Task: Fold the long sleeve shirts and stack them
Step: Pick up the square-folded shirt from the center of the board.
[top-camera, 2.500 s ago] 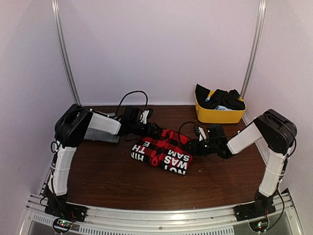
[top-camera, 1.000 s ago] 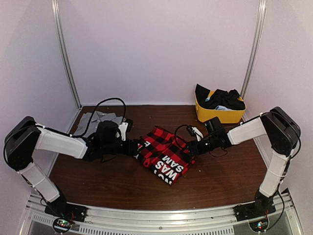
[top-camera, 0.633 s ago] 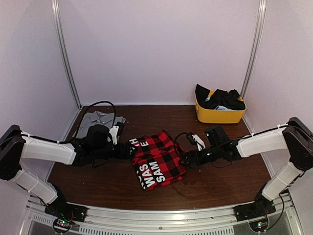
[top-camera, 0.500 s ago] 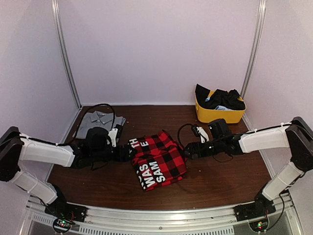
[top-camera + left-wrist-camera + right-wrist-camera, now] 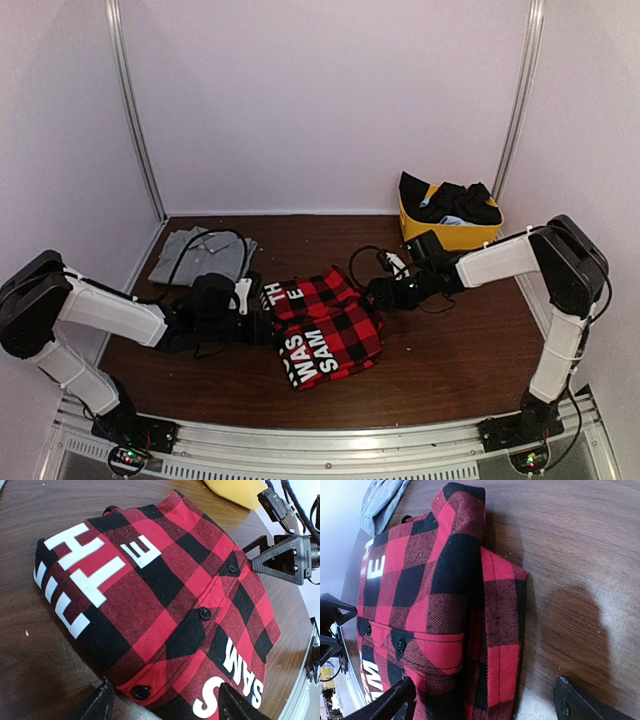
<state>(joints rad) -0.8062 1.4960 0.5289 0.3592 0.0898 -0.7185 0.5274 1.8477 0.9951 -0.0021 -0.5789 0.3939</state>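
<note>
I should grab the flannel shirt (image 5: 325, 325) next with my right gripper, by the folded edge opposite my left gripper. Then I can turn the flannel shirt over folded.
The red-and-black flannel shirt (image 5: 325, 325) lies folded at mid-table, white letters on its left edge. It fills the left wrist view (image 5: 165, 595) and the right wrist view (image 5: 440, 610). The grey collared shirt (image 5: 205, 250) lies folded flat at the back left, its corner showing in the right wrist view (image 5: 382, 500). My left gripper (image 5: 262, 325) is low at the flannel's left edge, open, its jaws (image 5: 167, 712) straddling the buttoned hem. My right gripper (image 5: 372, 297) is at the flannel's right back corner, open (image 5: 487, 705), one finger over bare wood.
A yellow plastic bin (image 5: 445, 238) with dark clothes in it stands at the back right. Metal posts rise at both back corners, and pale walls close the sides. A metal rail runs along the near table edge (image 5: 320, 440).
The flannel was dragged toward the front and turned, letters now facing the left side. The right jaws opened wider and let it go. The left arm has drawn in lower beside the shirt.
</note>
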